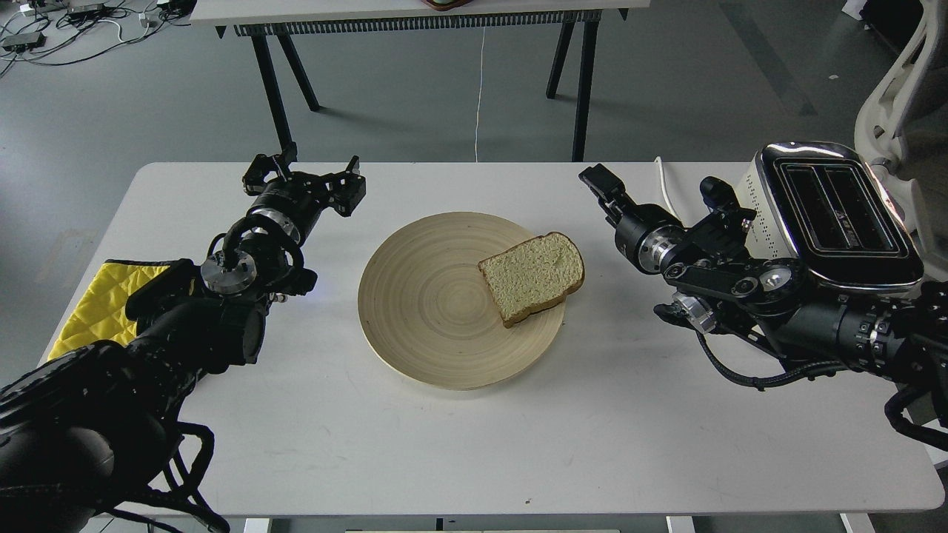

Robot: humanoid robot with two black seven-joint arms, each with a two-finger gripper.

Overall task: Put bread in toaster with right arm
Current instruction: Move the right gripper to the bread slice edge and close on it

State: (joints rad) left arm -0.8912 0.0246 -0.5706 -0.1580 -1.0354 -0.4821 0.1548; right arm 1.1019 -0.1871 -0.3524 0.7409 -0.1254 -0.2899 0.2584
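Observation:
My right gripper needs to put the bread in the toaster (837, 215), so it will next take hold of the slice by its brown crust edge (582, 261).
A slice of tan bread (533, 275) with a brown crust lies flat on the right side of a round pale wooden plate (415, 303) in the middle of the white table. The cream-white toaster (837, 215) with a chrome top and two empty black slots stands at the table's right edge. My right gripper (661, 191) is open and empty. It hovers between the bread and the toaster, a little right of and beyond the slice. My left gripper (306, 179) is open and empty, left of the plate and towards the back.
A yellow quilted cloth (96, 303) lies at the table's left edge under my left arm. The toaster's white cord (664, 185) runs off the back edge. A second table (415, 22) stands behind, and a white chair (900, 96) is at the far right.

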